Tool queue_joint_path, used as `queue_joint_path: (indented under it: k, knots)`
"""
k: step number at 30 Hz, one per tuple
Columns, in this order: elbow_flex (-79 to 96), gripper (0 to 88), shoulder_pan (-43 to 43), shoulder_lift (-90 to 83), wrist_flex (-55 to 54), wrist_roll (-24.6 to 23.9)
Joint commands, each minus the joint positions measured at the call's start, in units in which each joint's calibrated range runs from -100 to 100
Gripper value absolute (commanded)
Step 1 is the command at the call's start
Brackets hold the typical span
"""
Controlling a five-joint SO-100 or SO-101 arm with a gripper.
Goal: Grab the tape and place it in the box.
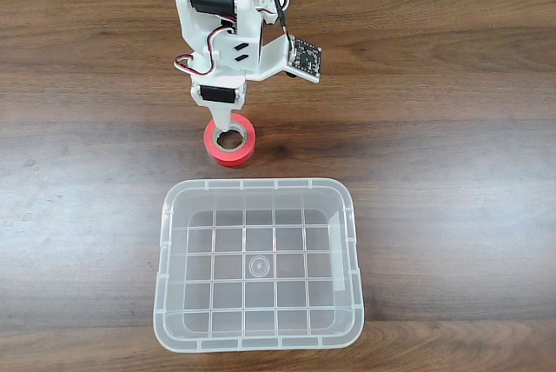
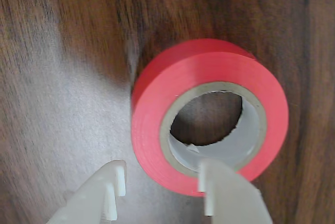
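Note:
The tape needs to go in the box, so my gripper will next grab the tape by its ring side [image 1: 243, 139].
The red-orange tape [image 1: 245, 151] lies flat on the wooden table, just beyond the far rim of the box [image 1: 162, 289]. The box is a clear plastic bin with a grid-ribbed bottom, and nothing lies in it. My white gripper [image 1: 226, 127] points down at the roll from above. In the wrist view the tape [image 2: 209, 62] shows its grey-beige core ring. The gripper [image 2: 164, 167] is open: one finger [image 2: 225, 192] sits over the core's near edge and the other finger [image 2: 107, 190] is outside the roll, so they straddle its near wall with slack.
The arm's white body with black servos [image 1: 217, 7] and a small circuit board [image 1: 305, 56] stands at the table's far side. Dark wood table [image 1: 452, 172] stretches to both sides of the box and tape.

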Motion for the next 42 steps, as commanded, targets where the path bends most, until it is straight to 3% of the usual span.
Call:
queue_joint_path:
  k: [1,18,24,42]
  knots:
    - [0.80,17.1,0.64,-0.30,-2.70,0.13]
    - [2.02,16.5,0.71,6.78,-7.32,2.08]
    - [1.76,1.0,0.71,7.26,-7.23,2.08]
    - [-2.27,1.3,0.71,5.81,-3.21,2.13]
